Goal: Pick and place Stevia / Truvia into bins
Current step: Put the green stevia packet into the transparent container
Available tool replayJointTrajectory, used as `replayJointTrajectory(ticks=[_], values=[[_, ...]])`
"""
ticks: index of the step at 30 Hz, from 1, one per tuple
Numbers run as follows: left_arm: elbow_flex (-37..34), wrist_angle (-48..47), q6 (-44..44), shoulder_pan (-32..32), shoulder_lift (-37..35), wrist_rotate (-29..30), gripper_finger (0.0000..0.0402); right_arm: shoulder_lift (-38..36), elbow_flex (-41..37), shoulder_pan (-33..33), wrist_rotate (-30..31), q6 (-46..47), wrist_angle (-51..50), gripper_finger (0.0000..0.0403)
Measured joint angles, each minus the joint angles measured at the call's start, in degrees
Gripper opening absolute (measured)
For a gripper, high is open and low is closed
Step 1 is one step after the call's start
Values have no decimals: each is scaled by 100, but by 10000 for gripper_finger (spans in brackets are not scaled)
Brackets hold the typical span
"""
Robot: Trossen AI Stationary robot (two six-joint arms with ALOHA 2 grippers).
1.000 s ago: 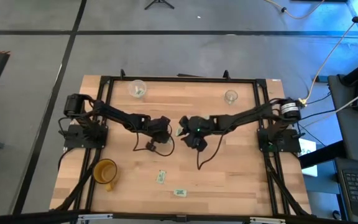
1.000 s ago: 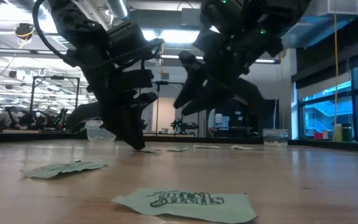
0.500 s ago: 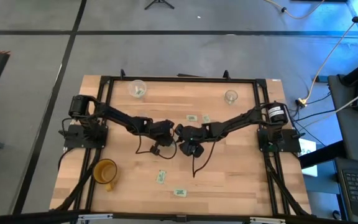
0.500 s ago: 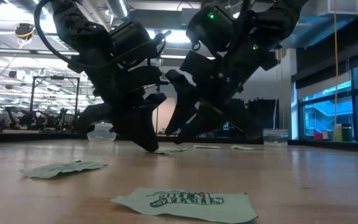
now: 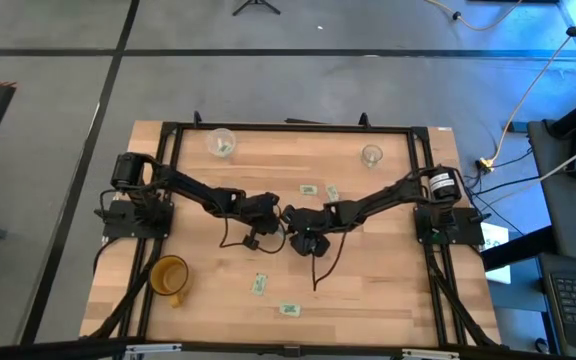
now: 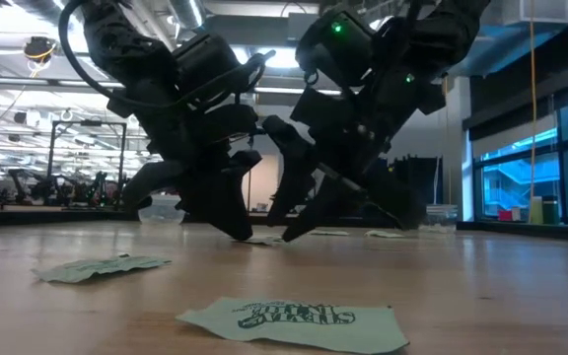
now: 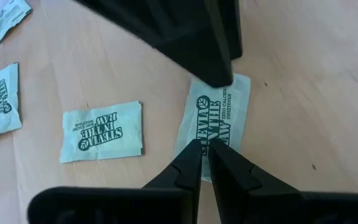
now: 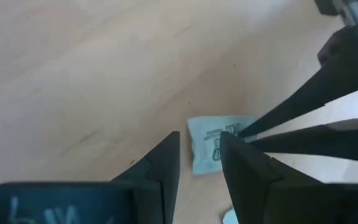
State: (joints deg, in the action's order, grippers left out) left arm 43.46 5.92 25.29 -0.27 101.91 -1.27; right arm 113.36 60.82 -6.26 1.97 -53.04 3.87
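My right gripper grabs the Stevia sachet by its free short end (image 8: 202, 160) next, to get it into the cloudy cup.
One Stevia sachet (image 7: 215, 118) lies flat at the table's middle (image 5: 284, 213), between both grippers. My left gripper (image 7: 205, 147) is shut, its tips on that sachet. My right gripper (image 8: 197, 149) is open and faces it from the right, with one finger (image 7: 215, 73) at the sachet's other end. More sachets lie flat on the wood: three toward the far side (image 5: 309, 189) (image 5: 331, 192) and two near the front (image 5: 259, 284) (image 5: 289, 310). The wider cloudy cup (image 5: 220, 143) and the narrower clear cup (image 5: 371, 155) stand at the far edge. My left gripper presses its shut fingertips (image 8: 241, 129) down on the sachet's printed face near one short end (image 7: 209, 138), slanting down from the table's left. The sachet stays flat on the wood. My right gripper slants down from the table's right. One fingertip (image 8: 229, 148) sits on the sachet's opposite short end (image 7: 224, 87), and the other finger (image 8: 166, 155) stands on bare wood beside it. The sachet lies flat under it.
A yellow-orange mug (image 5: 168, 277) stands near the front left. In the low view two sachets (image 6: 299, 325) (image 6: 102, 266) lie close to the camera. A black frame (image 5: 288, 127) borders the table. Bare wood lies to the right of the grippers (image 5: 388, 260).
The right gripper has moved toward the table's left and come down until its fingertips reach the table at the middle sachet. The left gripper has slid a little to the right onto the same sachet. The two grippers now stand tip to tip.
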Motion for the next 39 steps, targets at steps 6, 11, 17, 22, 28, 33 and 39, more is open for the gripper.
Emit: replayJointTrajectory(ticks=[6, 11, 17, 22, 28, 33, 39], values=[[-2, 34, -76, -2, 4, -6, 31, 118, 15, -7, 272, 4, 29, 118], [-2, 36, -76, -2, 4, -10, 31, 137, 9, -7, 398, 4, 146, 118], [-2, 41, -185, -2, 4, -40, 31, 158, -2, -4, 652, 4, 313, 118], [-2, 41, -207, -2, 2, -42, 31, 162, -7, 0, 788, 3, 344, 118], [-2, 41, -207, -2, 2, -32, 31, 162, -7, -31, 810, 2, 353, 118], [-2, 40, -207, -2, 2, -15, 31, 162, -9, -60, 807, 2, 359, 118], [-1, 39, -207, 4, 2, 2, 31, 162, -9, -61, 783, 2, 362, 114]])
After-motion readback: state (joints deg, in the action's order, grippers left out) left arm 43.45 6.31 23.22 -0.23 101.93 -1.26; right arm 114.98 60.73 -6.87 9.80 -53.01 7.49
